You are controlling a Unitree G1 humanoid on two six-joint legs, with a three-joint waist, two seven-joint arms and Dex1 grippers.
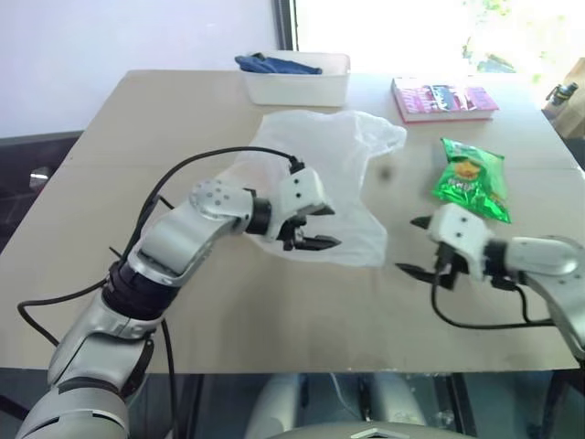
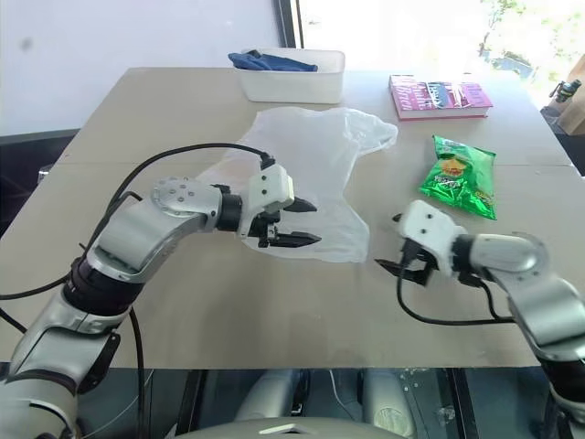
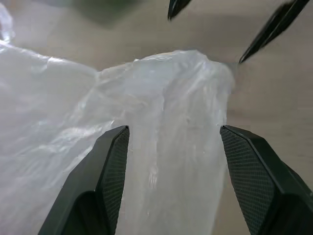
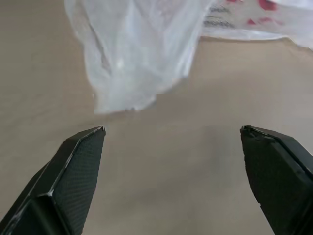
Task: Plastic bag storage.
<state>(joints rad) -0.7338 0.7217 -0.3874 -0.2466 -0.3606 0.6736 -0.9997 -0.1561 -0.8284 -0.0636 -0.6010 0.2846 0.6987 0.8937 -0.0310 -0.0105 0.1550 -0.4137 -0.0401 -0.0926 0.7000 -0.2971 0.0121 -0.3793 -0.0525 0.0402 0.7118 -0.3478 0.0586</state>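
The plastic bag [image 1: 343,155] is crinkled up at its near corner [image 1: 364,251], so the robot's left gripper should grab the bag by that corner next.
The plastic bag [image 1: 343,155] lies spread in the middle of the table, translucent white and crinkled. A bit of red print [image 4: 254,14] shows on it in the right wrist view. My left gripper [image 1: 331,227] hovers over the bag's near corner and points right. It is open, and the film [image 3: 171,112] lies between its fingers [image 3: 110,171] without being pinched. My right gripper [image 1: 409,245] stands open over bare table just right of that corner, pointing left at it. Nothing is between its fingers [image 4: 80,161].
A white tray [image 1: 338,87] holding a blue cloth [image 1: 274,64] stands at the far edge of the table. A pink book [image 1: 443,99] lies at the back right. A green chip packet [image 1: 471,178] lies right of the bag, just beyond my right gripper.
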